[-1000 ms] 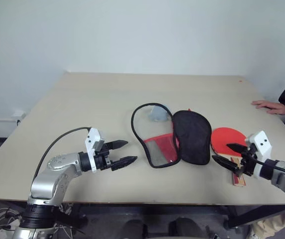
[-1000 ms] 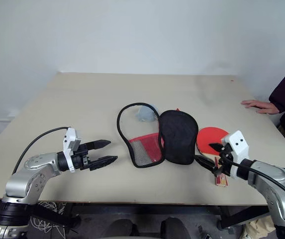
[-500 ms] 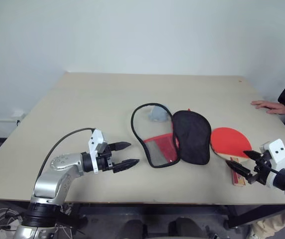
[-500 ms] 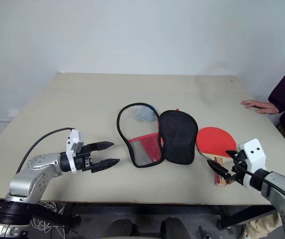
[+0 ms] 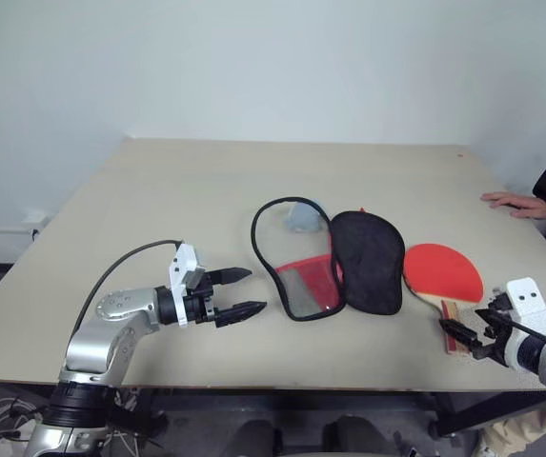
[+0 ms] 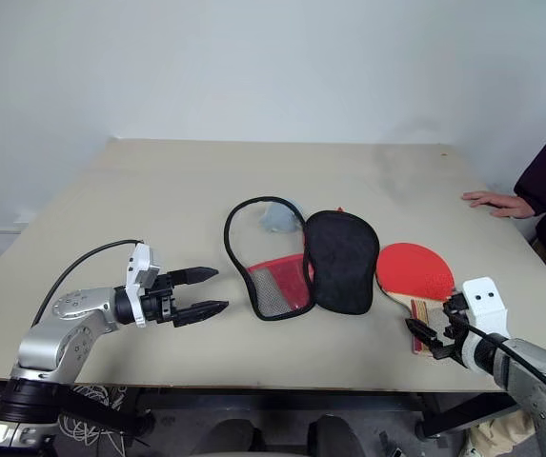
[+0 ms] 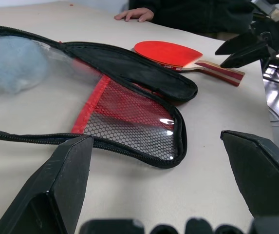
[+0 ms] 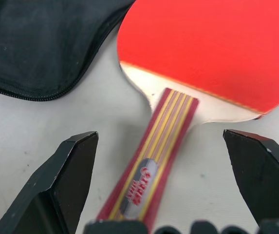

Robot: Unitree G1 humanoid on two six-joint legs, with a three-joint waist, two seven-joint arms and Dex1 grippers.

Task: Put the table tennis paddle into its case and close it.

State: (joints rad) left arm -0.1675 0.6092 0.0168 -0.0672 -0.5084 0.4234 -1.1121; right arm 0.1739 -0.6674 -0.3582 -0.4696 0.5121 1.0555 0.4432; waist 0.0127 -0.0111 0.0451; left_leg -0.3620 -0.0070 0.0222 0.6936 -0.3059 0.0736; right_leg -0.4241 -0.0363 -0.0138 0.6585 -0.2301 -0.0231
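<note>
The fingers of my right gripper are still above the handle, so I should lower that gripper to the striped handle (image 5: pixel 451 318) before I close on it.
The table tennis paddle (image 5: pixel 442 271) lies flat at the table's right, red face up, its striped wooden handle (image 8: pixel 154 161) pointing to the near edge. The case (image 5: pixel 368 262) lies unzipped and spread open at mid-table: the black-lined half is next to the paddle, the red mesh half (image 5: pixel 303 281) to its left. My right gripper (image 5: pixel 465 331) is open and tilted down just over the handle's end, one finger on each side of the handle (image 8: pixel 81 161). My left gripper (image 5: pixel 256 289) hovers open, level, a short way left of the case's mesh half.
A grey fuzzy lump (image 5: pixel 301 217) sits inside the case's far rim. A person's hand (image 5: pixel 515 202) rests on the table's right edge, with a dark sleeve behind it. The near table edge runs just below both grippers.
My right gripper has dropped and drawn back toward the near right edge, tipping downward, and now stands over the handle's end. The left gripper, the case and the paddle have stayed put.
</note>
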